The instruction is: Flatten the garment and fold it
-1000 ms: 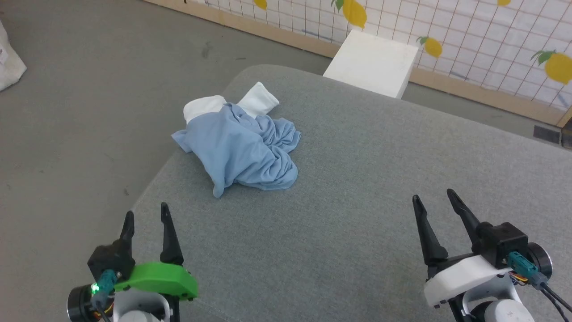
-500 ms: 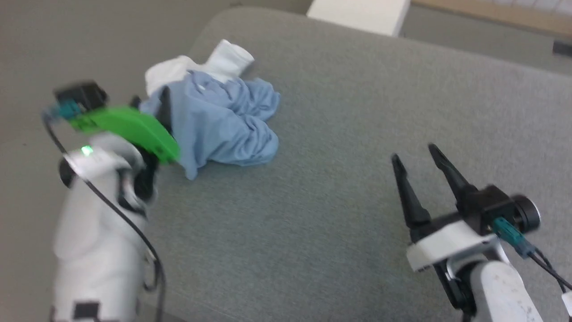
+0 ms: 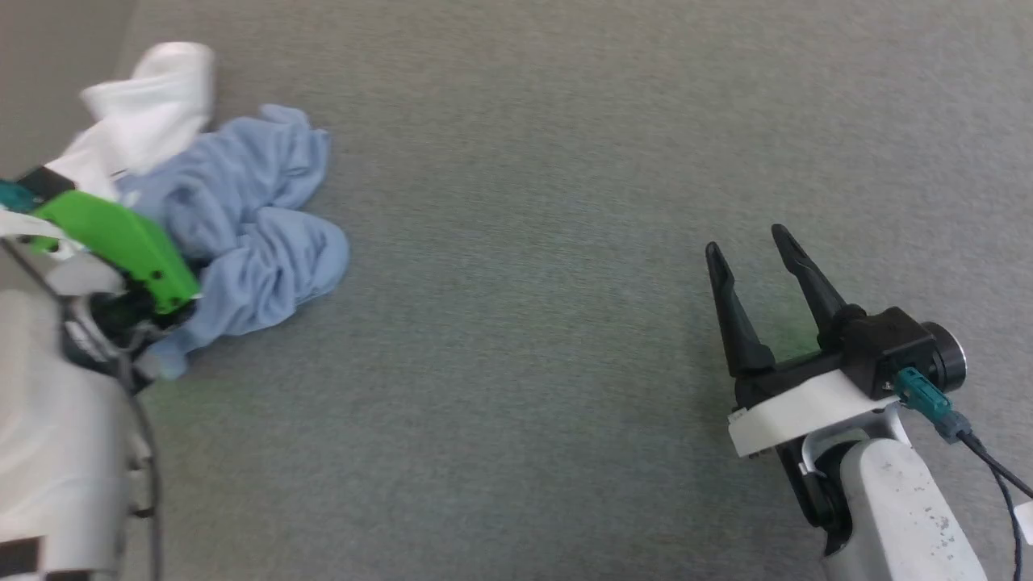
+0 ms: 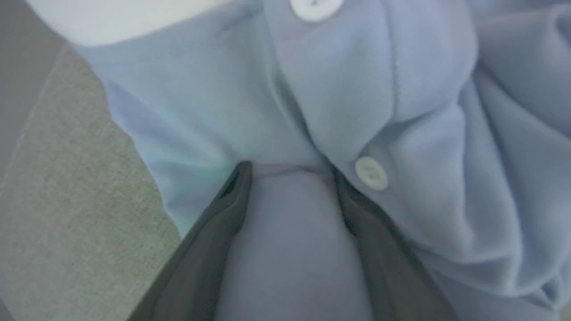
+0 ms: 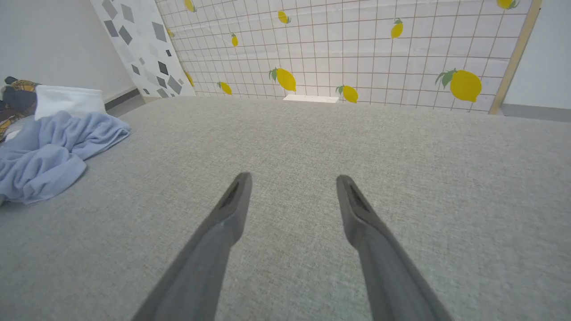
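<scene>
I will flatten and fold the garment, my left gripper next grabbing its blue front (image 4: pixel 291 168) beside the buttoned placket.
The garment (image 3: pixel 250 218) lies crumpled at the left of the grey cushioned surface (image 3: pixel 549 161), light blue with white sleeves (image 3: pixel 153 97) bunched at its far end. My left arm's green wrist cover (image 3: pixel 121 242) sits over the garment's near left side. In the left wrist view my left gripper (image 4: pixel 291 171) is open, its fingers pressed into the blue fabric (image 4: pixel 424 111) beside a white button (image 4: pixel 371 173), with cloth lying between them. My right gripper (image 3: pixel 750 242) hovers open and empty far to the right; it sees the garment (image 5: pixel 49 147) off to its left.
The surface's left edge (image 4: pixel 67 147) runs close beside the garment, with floor beyond. A lemon-patterned grid wall (image 5: pixel 357 49) and a white block (image 5: pixel 311 98) stand past the far edge. A dark patterned bundle (image 5: pixel 15 96) lies behind the garment.
The head camera has tipped down and turned, shifting the whole picture. My left arm has reached forward onto the garment. The right gripper stays open but has moved down and sideways.
</scene>
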Motion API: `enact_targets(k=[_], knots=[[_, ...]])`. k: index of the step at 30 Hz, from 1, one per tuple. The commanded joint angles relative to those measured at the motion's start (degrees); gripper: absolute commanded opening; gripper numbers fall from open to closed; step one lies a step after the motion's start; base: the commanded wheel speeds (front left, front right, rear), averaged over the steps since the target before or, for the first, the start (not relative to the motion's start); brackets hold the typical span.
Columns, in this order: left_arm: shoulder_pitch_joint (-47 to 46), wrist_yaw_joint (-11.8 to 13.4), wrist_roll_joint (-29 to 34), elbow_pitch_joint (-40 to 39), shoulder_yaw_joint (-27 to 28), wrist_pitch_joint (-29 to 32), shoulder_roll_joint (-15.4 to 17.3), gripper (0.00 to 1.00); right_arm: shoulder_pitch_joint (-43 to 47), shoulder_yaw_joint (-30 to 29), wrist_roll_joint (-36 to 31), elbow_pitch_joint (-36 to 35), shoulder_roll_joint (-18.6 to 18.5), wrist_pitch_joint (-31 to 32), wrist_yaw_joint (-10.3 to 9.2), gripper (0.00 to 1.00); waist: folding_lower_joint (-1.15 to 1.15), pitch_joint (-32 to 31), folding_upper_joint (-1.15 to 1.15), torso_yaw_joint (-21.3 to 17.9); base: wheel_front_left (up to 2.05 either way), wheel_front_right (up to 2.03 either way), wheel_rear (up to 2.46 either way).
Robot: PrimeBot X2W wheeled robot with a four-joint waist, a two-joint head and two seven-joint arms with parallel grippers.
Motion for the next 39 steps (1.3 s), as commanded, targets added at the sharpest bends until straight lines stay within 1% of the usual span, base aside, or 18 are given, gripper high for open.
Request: enact_targets(k=[1, 2, 3, 5, 7, 11, 12, 14, 16, 18, 20, 25, 27, 29, 34, 36, 39], knots=[[3.1, 0.5, -1.2, -0.1, -0.7, 3.8, 0.0, 0.49, -1.0, -0.1, 0.6, 0.5, 0.0, -0.7, -0.09, 1.00, -0.01, 2.5, 0.00, -4.2, 0.00, 0.00, 0.00], [4.0, 0.3, -1.6, -1.1, -0.7, 5.1, 0.3, 0.31, -1.0, -0.2, 0.8, 0.8, 0.0, -0.9, -0.09, 1.00, -0.01, 2.0, 0.00, -4.2, 0.00, 0.00, 0.00], [4.9, 0.3, -1.8, -3.1, -0.4, 5.3, 0.6, 0.00, -0.9, -0.4, 1.0, 1.2, 0.0, -1.1, -0.09, 1.00, -0.01, 1.3, 0.00, -4.1, 0.00, 0.00, 0.00], [6.2, -0.4, -0.6, -7.1, -0.3, 2.5, 2.0, 0.00, -0.9, -0.5, 1.4, 1.8, 0.0, -1.5, -0.09, 1.00, -0.01, -0.1, 0.00, -3.8, 0.00, 0.00, 0.00], [6.8, -1.2, 1.7, -10.6, 0.1, -3.6, 3.7, 0.00, -0.6, -0.5, 1.9, 2.5, 0.0, -1.9, -0.09, 1.00, -0.01, -2.2, 0.00, -3.6, 0.00, 0.00, 0.00], [5.3, -2.0, 6.6, -14.7, 1.4, -19.4, 5.5, 0.00, 0.6, -1.2, 2.8, 3.7, 0.0, -2.5, -0.09, 1.00, -0.01, -7.3, 0.00, -3.4, 0.00, 0.00, 0.00], [4.4, -2.1, 7.9, -15.5, 1.6, -23.9, 5.6, 0.00, 1.2, -1.5, 3.2, 4.1, 0.0, -2.7, -0.09, 1.00, -0.01, -8.9, 0.00, -3.4, 0.00, 0.00, 0.00], [2.7, -2.9, 9.9, -16.8, 1.2, -30.9, 5.7, 0.00, 2.2, -2.0, 3.7, 4.7, 0.0, -2.9, -0.09, 1.00, -0.01, -11.7, 0.00, -3.8, 0.00, 0.00, 0.00], [1.1, -4.0, 11.3, -17.9, 0.2, -36.3, 5.3, 0.00, 3.5, -2.6, 4.1, 5.2, 0.0, -3.1, -0.09, 1.00, -0.01, -14.3, 0.00, -4.5, 0.00, 0.00, 0.00], [-0.2, -5.0, 12.0, -19.2, -1.1, -40.0, 4.3, 0.00, 4.9, -3.1, 4.4, 5.5, 0.0, -3.1, -0.09, 1.00, -0.01, -16.9, 0.00, -5.5, 0.00, 0.00, 0.00], [-1.5, -5.9, 12.9, -20.8, -2.8, -42.7, 3.2, 0.00, 6.1, -3.6, 4.5, 5.7, 0.0, -3.0, -0.09, 1.00, -0.01, -18.9, 0.00, -6.9, 0.00, 0.00, 0.00], [-4.5, -7.8, 13.8, -24.5, -7.2, -45.5, -0.1, 0.00, 8.4, -4.9, 4.1, 4.8, 0.0, -2.0, -0.09, 1.00, -0.01, -22.6, 0.00, -11.0, 0.00, 0.00, 0.00], [-5.8, -8.5, 13.5, -25.6, -9.2, -46.1, -2.1, 0.00, 9.2, -5.4, 3.9, 4.2, 0.0, -1.4, -0.09, 1.00, -0.01, -23.7, 0.00, -13.0, 0.00, 0.00, 0.00], [-7.4, -8.9, 12.8, -26.4, -11.2, -46.5, -5.1, 0.00, 9.8, -5.7, 3.7, 3.4, 0.0, -0.7, -0.09, 1.00, -0.01, -24.3, 0.00, -15.1, 0.00, 0.00, 0.00], [-9.2, -9.2, 11.4, -25.8, -15.3, -47.2, -11.4, 0.00, 10.7, -5.9, 3.7, 2.0, 0.0, 0.5, -0.09, 1.00, -0.01, -24.6, 0.00, -19.8, 0.00, 0.00, 0.00], [-8.8, -9.2, 10.5, -24.6, -16.7, -47.3, -13.1, 0.00, 11.0, -5.7, 3.8, 1.6, 0.0, 0.8, -0.09, 1.00, -0.01, -24.3, 0.00, -21.6, 0.00, 0.00, 0.00], [-7.1, -8.9, 9.6, -21.8, -19.2, -45.8, -14.6, 0.00, 11.2, -5.3, 4.2, 1.1, 0.0, 1.1, -0.09, 1.00, -0.01, -23.5, 0.00, -23.9, 0.00, 0.00, 0.00]])
